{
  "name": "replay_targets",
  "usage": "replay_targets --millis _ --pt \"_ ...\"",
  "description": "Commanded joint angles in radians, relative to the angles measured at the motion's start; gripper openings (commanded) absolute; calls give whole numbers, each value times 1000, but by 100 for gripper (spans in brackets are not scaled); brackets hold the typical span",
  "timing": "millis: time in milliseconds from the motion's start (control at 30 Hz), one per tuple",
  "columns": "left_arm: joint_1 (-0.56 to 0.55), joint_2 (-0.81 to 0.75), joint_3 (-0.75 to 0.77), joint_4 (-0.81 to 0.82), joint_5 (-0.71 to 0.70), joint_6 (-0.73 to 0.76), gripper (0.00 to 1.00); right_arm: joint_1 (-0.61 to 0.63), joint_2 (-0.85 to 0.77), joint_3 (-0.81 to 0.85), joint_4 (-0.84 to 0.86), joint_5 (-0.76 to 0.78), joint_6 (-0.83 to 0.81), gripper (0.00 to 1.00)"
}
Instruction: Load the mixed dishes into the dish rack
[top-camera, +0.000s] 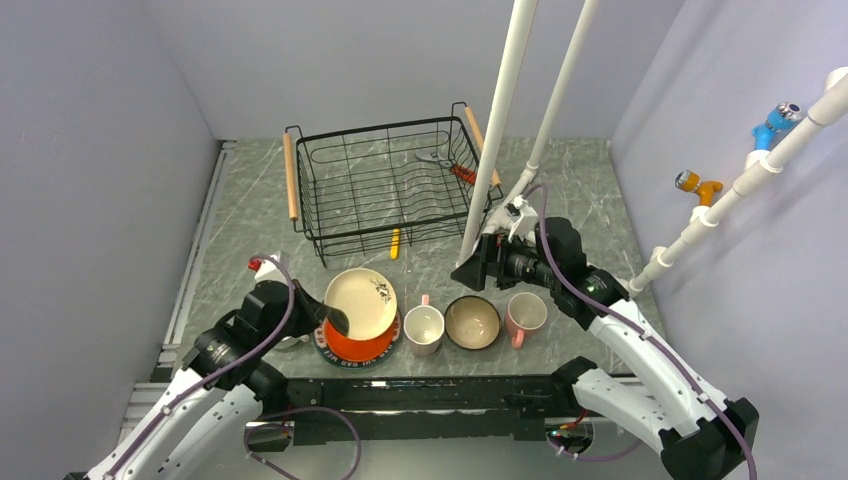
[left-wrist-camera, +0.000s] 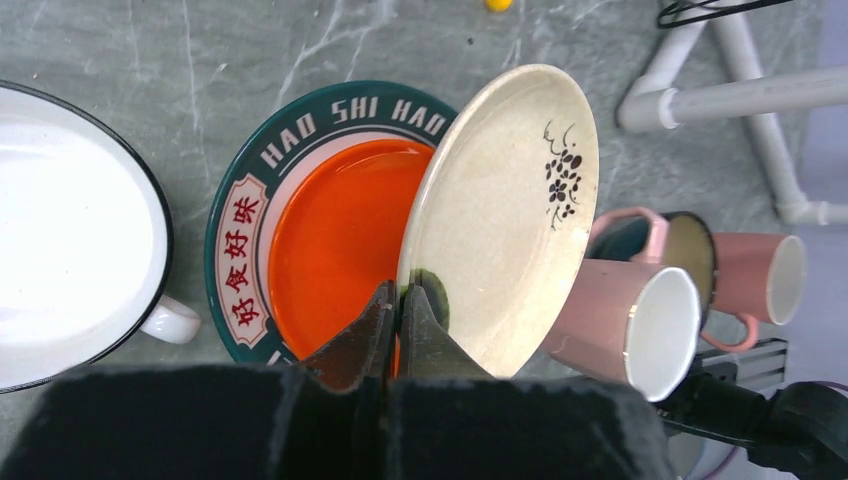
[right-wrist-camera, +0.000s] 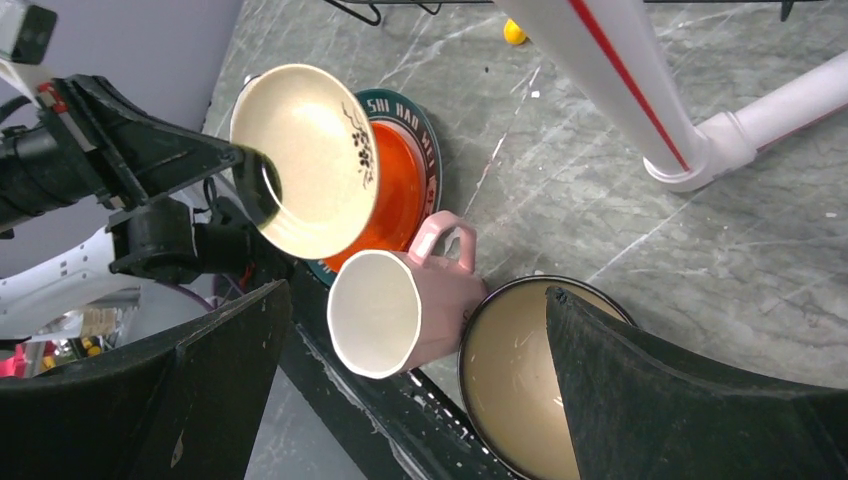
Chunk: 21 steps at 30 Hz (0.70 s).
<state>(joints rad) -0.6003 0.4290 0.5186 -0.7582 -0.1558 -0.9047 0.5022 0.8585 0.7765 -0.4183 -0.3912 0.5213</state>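
Note:
My right gripper grabs the dish's rim by the flower pattern next, opposite my left gripper, to load the cream dish (top-camera: 360, 303) into the rack (top-camera: 385, 185).
My left gripper (left-wrist-camera: 400, 300) is shut on the near rim of the cream dish (left-wrist-camera: 505, 210), which is tilted up over the big plate (left-wrist-camera: 300, 125) with the dark lettered rim. From above, the dish (top-camera: 360, 303) hides most of the plate (top-camera: 325, 352). The white handled cup (left-wrist-camera: 70, 230) stands left of the plate. To the right stand a pink mug (top-camera: 424, 328), the dark-blue bowl (top-camera: 473, 322) and a second pink mug (top-camera: 527, 315). My right gripper (right-wrist-camera: 418, 290) hangs open above the first mug (right-wrist-camera: 400, 310) and the bowl (right-wrist-camera: 520, 380). The black wire dish rack (top-camera: 385, 185) stands at the back.
A yellow tool (top-camera: 395, 243) lies on the table in front of the rack, and a red-handled tool (top-camera: 455, 168) lies inside it. Two white poles (top-camera: 495, 130) rise by the rack's right side from a foot (right-wrist-camera: 700, 150). A black rail (top-camera: 420, 385) runs along the near edge.

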Motion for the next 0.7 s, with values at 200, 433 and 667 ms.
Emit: replay_targets --millis 200,433,667 --pt "-4 -150 78 81 32 42 0 128 34 -12 188 -36 61 94" --pt "-4 -193 115 130 81 117 0 297 157 -16 425 -66 166 93" --pt "-3 -161 172 131 167 176 0 361 273 18 500 -53 207 80"
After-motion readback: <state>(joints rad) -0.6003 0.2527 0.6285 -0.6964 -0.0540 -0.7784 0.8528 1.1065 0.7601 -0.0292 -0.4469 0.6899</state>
